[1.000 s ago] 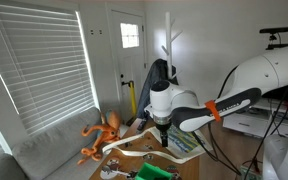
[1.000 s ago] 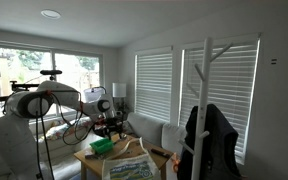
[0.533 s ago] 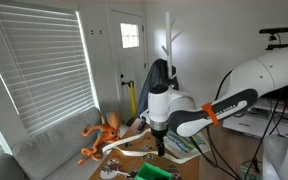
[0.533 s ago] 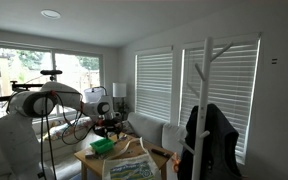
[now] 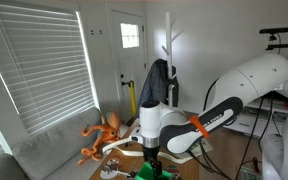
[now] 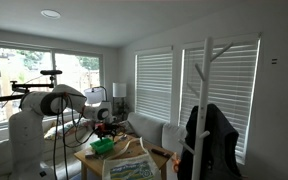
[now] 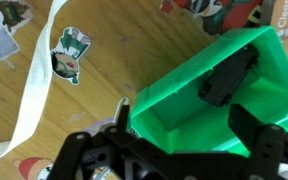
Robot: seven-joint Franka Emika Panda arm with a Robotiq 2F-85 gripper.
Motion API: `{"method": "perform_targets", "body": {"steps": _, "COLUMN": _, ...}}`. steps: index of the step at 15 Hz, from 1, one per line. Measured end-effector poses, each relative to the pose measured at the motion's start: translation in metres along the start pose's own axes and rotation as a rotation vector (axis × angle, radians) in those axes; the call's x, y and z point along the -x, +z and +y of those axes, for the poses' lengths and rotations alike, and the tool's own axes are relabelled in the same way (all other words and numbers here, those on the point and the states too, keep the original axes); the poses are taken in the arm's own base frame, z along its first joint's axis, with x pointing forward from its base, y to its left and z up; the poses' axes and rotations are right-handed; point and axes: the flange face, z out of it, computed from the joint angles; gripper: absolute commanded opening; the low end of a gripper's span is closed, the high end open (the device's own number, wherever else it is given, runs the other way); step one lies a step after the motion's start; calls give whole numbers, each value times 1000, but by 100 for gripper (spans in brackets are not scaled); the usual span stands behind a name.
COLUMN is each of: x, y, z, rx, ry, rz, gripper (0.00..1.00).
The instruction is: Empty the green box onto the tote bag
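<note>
My gripper reaches the green box next and pinches one side of it, one finger inside, so the box's open top stays free to empty onto the tote bag (image 6: 130, 168).
The green box (image 7: 184, 95) lies open-topped on the wooden table and fills the right half of the wrist view. A dark object (image 7: 229, 72) lies inside it. My gripper (image 7: 189, 125) is open right over the box: a thin finger stands by its near left corner and a broad finger sits over its inside. In both exterior views the gripper (image 5: 150, 158) (image 6: 102, 135) is low, just above the box (image 5: 149, 172) (image 6: 102, 146). The tote bag (image 6: 130, 168) lies flat beside the box, and its white strap (image 7: 39, 90) (image 5: 119, 150) curves across the table.
An orange octopus toy (image 5: 103, 135) sits behind the table near the blinds. A dark jacket (image 5: 156, 80) (image 6: 212, 135) hangs on a white coat rack. Stickers (image 7: 70, 52) lie on the wooden table (image 7: 114, 60). A sofa (image 5: 44, 150) runs below the blinds.
The arm has swung down and forward across the table, and the gripper has dropped to just over the green box.
</note>
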Motion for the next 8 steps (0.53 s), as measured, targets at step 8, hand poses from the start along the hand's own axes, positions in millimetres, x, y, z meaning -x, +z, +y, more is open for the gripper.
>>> {"method": "perform_targets", "body": {"steps": 8, "x": -11, "y": -4, "z": 35, "rx": -5, "ry": -223, "rz": 36, "gripper": 85}}
